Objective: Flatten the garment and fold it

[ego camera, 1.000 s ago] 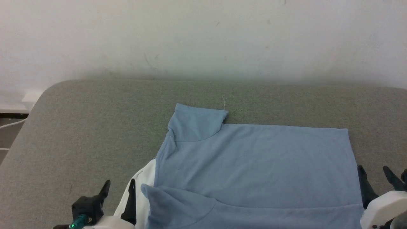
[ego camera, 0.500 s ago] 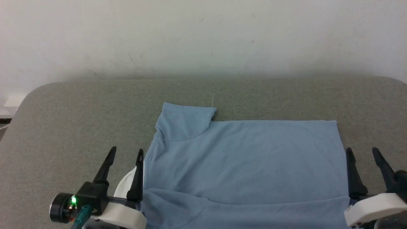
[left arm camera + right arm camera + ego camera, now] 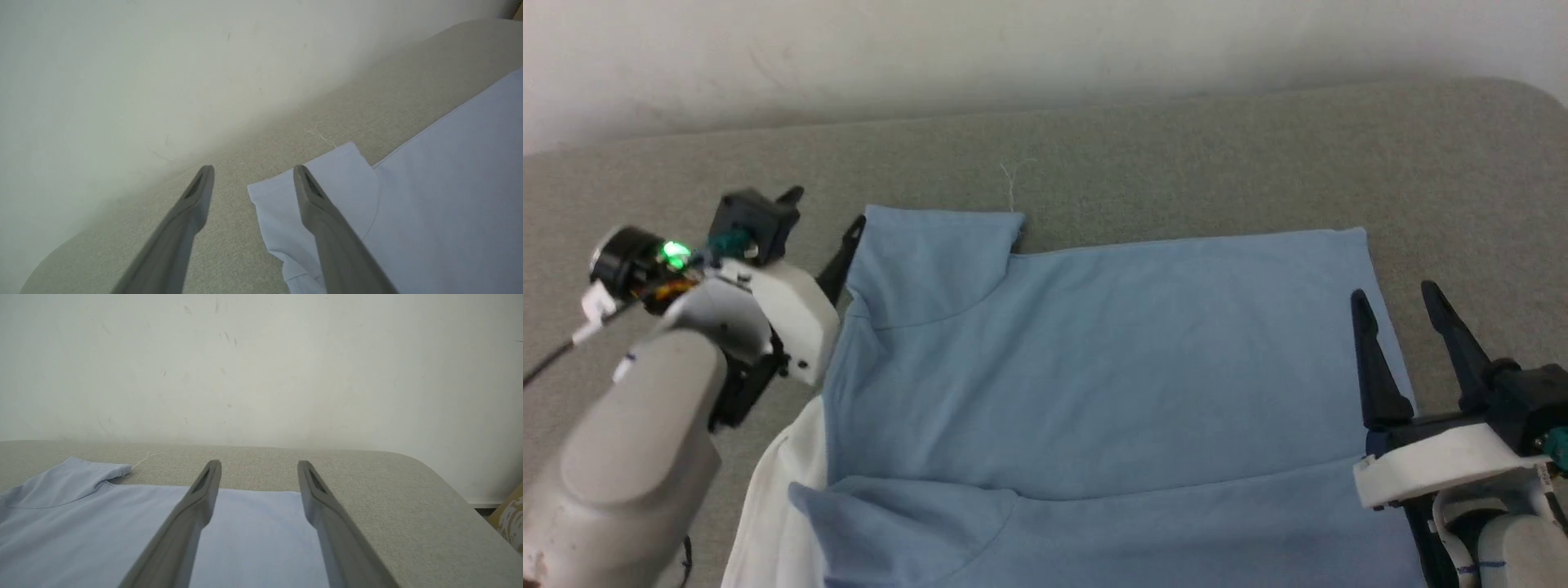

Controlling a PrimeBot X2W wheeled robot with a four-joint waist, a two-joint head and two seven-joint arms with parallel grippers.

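My right gripper next needs to take hold of the light blue shirt (image 3: 1111,353) by its bottom hem (image 3: 1382,323). Then the shirt can be folded neatly.
The garment (image 3: 1111,359), a light blue shirt, lies spread on the grey table (image 3: 1217,147), with a white collar (image 3: 784,482) poking out at its near left. Its far sleeve (image 3: 931,261) lies flat at the far left corner. My left gripper (image 3: 823,211) is open at that sleeve's left edge; in the left wrist view the left gripper (image 3: 253,169) straddles the corner of the sleeve (image 3: 339,179), holding nothing. My right gripper (image 3: 1392,292) is open over the garment's right hem; the right wrist view shows the right gripper (image 3: 259,463) above the garment (image 3: 102,522).
A loose white thread (image 3: 1010,184) lies on the table just beyond the sleeve. A pale wall (image 3: 931,49) stands right behind the table. The table's rounded right corner (image 3: 429,469) drops off, with a patterned object (image 3: 508,516) beyond it.
The head camera has tilted down. My left arm has reached forward from the near edge to the far sleeve. My right gripper has advanced along the right hem. Both stayed open.
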